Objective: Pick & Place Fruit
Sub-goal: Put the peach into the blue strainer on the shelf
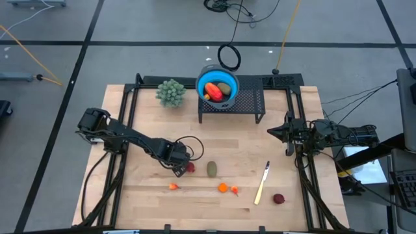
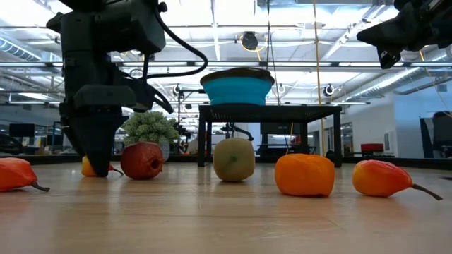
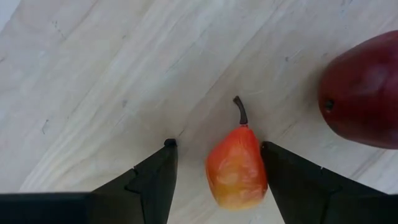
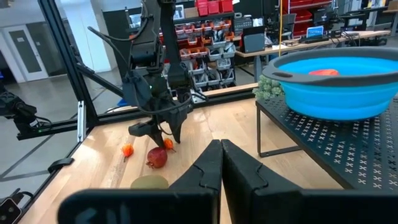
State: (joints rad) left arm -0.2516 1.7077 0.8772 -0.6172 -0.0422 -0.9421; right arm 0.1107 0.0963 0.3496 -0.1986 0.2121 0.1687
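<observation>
My left gripper is about to take hold of the small orange-red fruit by its rounded body, so that it can pass the fruit to my right gripper.
My left gripper points straight down, low over the wooden table, and is open. A small orange-red pear-shaped fruit lies on the table between its fingers, stem pointing away. A dark red fruit rests just beside it. An olive-green oval fruit and small orange pieces lie farther along the table. The round blue bowl on a black rack holds a red-orange and a green piece. My right gripper is shut, held high and level at the table's right side. My left gripper straddles the small orange-red fruit from above, one finger on each side of its body. One finger lies right against the fruit's side, and I cannot tell whether it touches. The fruit lies on the table.
A bushy pale-green plant ball stands left of the rack. A pale knife-like stick and another dark red round fruit lie toward the near right. One more orange piece lies just near of my left gripper.
</observation>
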